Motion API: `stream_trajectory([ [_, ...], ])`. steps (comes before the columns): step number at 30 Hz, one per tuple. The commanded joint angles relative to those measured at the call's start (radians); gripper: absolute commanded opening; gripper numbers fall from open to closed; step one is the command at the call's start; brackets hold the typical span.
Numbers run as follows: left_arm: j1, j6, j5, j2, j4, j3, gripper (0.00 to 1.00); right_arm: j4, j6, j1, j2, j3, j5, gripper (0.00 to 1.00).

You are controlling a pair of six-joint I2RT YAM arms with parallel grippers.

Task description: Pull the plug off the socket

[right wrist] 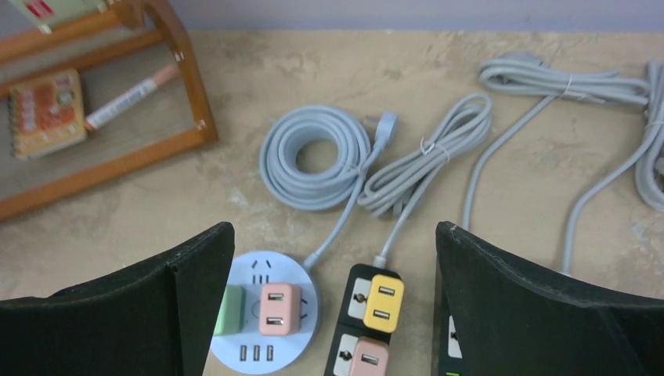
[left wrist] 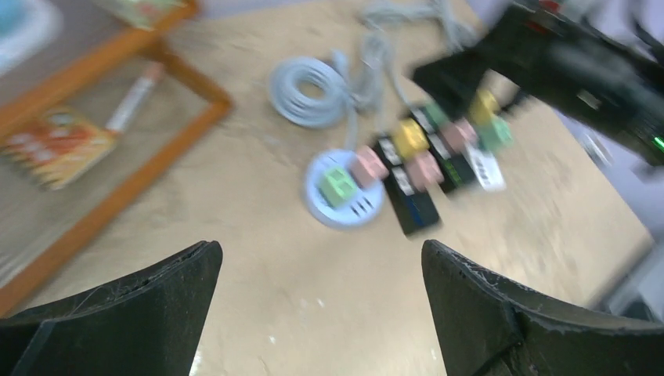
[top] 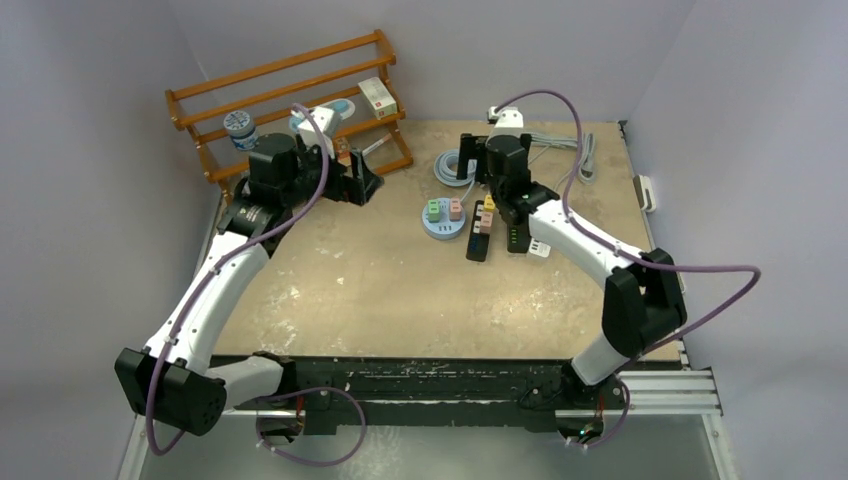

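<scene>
I need to grab the round socket's pink plug (top: pixel 456 210) (right wrist: pixel 280 309) by its opposite long sides with my right gripper next, to pull it off. That leaves the socket's rim free to hold.
A round light-blue socket (top: pixel 443 232) (right wrist: pixel 258 270) (left wrist: pixel 360 210) holds a green plug (right wrist: pixel 229 309) and a pink plug (right wrist: pixel 279 309). To its right lie two black power strips (top: pixel 478 248); the nearer one (right wrist: pixel 362 272) carries a yellow plug (right wrist: pixel 382 299) and a pink plug (right wrist: pixel 366 358). My right gripper (top: pixel 497 200) (right wrist: pixel 333 231) is open and empty, hovering above the strips with the yellow plug between its fingers' lines. My left gripper (top: pixel 365 185) (left wrist: pixel 321 251) is open and empty, above bare table to the left of the round socket. The left wrist view is blurred.
A wooden rack (top: pixel 290 100) with small items stands at the back left; a marker (right wrist: pixel 129 98) and a box (right wrist: pixel 47 110) lie on its bottom shelf. Coiled grey cables (top: pixel 455 165) (right wrist: pixel 313 160) and more cables (top: pixel 570 150) lie behind the sockets.
</scene>
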Motion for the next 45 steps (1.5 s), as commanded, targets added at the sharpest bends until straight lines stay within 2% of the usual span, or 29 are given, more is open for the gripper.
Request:
stream_trajectory([
  [1,-0.008,0.22,0.539,-0.027,-0.138,0.06,1.0,-0.064,-0.022,0.001,0.036,0.07,-0.054,0.99],
  [8,-0.01,0.258,0.607,-0.052,-0.159,0.049,1.0,-0.087,-0.034,0.006,0.095,0.117,-0.179,0.99],
  [10,-0.011,0.212,0.563,-0.061,-0.108,0.031,1.0,-0.08,-0.032,0.014,0.111,0.121,-0.187,0.99],
  [14,-0.01,0.043,0.299,-0.057,0.09,-0.053,1.0,-0.094,-0.035,0.02,0.153,0.147,-0.226,0.98],
  [16,-0.01,-0.106,0.179,-0.025,0.222,-0.097,1.0,-0.096,-0.042,0.023,0.168,0.159,-0.254,0.97],
  [20,-0.01,-0.365,0.153,0.074,0.402,-0.158,0.97,-0.148,-0.044,0.023,0.224,0.216,-0.263,0.96],
  [23,-0.012,-0.483,0.134,0.126,0.51,-0.218,0.97,-0.19,-0.032,0.023,0.28,0.261,-0.272,0.95],
  [31,-0.022,-0.416,-0.067,0.21,0.347,-0.218,0.96,-0.297,0.008,0.024,0.37,0.339,-0.264,0.85],
  [36,-0.021,-0.449,-0.065,0.279,0.355,-0.217,0.94,-0.388,0.051,0.027,0.399,0.344,-0.224,0.75],
  [41,-0.026,-0.478,-0.022,0.349,0.369,-0.207,0.9,-0.389,0.077,0.037,0.384,0.294,-0.212,0.73],
  [45,-0.051,-0.476,-0.045,0.375,0.374,-0.208,0.9,-0.409,0.085,0.042,0.41,0.298,-0.201,0.73],
])
